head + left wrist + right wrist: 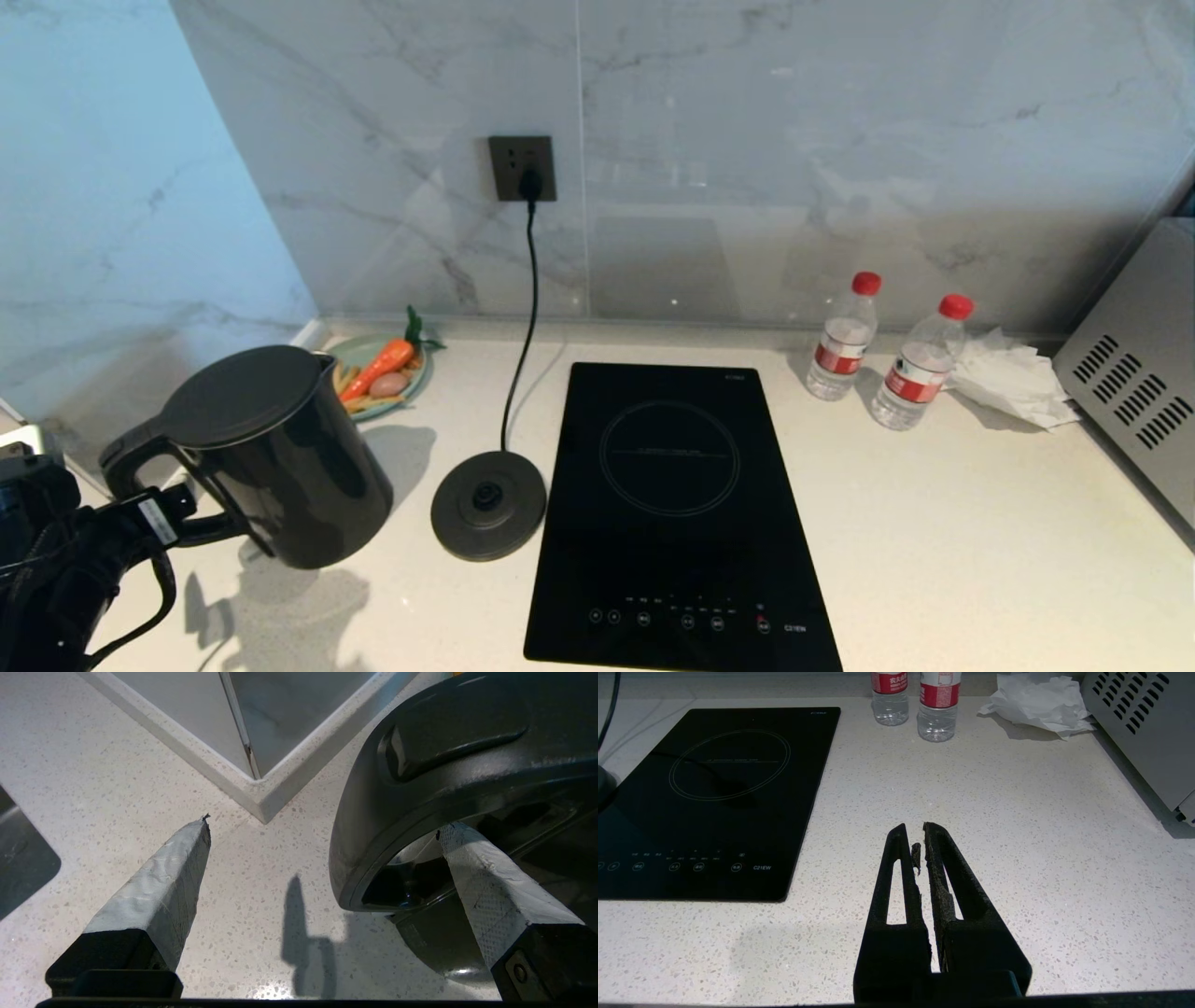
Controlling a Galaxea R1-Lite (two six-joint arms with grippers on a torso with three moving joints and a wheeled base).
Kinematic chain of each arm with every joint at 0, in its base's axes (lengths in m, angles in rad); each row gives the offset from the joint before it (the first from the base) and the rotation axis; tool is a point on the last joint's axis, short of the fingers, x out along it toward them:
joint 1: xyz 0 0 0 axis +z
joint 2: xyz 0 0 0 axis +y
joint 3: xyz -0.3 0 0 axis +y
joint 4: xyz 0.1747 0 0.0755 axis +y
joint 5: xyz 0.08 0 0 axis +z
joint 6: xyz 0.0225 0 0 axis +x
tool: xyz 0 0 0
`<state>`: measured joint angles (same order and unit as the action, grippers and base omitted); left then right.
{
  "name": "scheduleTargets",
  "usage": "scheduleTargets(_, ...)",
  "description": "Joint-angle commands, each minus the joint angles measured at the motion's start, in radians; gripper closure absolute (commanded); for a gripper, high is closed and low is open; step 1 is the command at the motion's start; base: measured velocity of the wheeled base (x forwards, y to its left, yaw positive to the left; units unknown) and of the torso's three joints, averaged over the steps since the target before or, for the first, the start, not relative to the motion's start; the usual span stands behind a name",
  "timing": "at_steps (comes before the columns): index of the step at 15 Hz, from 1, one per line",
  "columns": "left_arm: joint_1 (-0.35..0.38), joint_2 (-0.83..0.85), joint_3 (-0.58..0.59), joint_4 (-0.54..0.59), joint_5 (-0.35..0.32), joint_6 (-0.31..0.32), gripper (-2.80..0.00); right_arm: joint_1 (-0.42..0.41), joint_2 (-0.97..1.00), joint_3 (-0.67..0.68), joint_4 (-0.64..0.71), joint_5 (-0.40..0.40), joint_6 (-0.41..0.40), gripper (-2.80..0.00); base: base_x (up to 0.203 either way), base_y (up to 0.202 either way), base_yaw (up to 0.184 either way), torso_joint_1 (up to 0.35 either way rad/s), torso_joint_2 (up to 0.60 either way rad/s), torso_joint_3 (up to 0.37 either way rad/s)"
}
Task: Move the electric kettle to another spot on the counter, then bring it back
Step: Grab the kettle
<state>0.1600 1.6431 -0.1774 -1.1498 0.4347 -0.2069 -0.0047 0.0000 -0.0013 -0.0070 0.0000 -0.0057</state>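
I should next grab the loop handle with my left gripper, so that I can bring the electric kettle [289,467] back onto its round base disc [488,504].
The electric kettle [289,467], glossy black with a flat lid, stands on the counter [934,523] at the far left, off its round base disc [488,504]. My left gripper [323,825] is open wide at the kettle's loop handle [420,765]. One taped finger [486,891] reaches through the loop and the other finger [154,896] stays outside over bare counter. Neither finger presses on the handle. My right gripper [915,826] is shut and empty, parked over bare counter to the right of the hob, and it is out of the head view.
A black induction hob [672,513] lies mid-counter, the base's cord running up to a wall socket [522,168]. A plate [345,353] of toy food sits behind the kettle. Two water bottles [843,336], crumpled tissue [1013,378] and a grey appliance [1134,373] stand at the right.
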Motion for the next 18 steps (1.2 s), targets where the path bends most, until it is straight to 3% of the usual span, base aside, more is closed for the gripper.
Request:
scheduleTargets(1, 0.003, 0.023, -0.024, -0.007, 0.004, 0.007, -2.8, 0.001, 0.0, 0.0, -0.001, 0.0, 0.0, 0.0, 0.0, 0.0, 0.0, 0.0, 0.0, 0.0)
scheduleTargets(18, 0.035, 0.084, -0.059, -0.044, 0.003, 0.009, -2.8, 0.0, 0.0, 0.001, 0.001, 0.0, 0.0, 0.0, 0.0, 0.0, 0.0, 0.0, 0.0, 0.0)
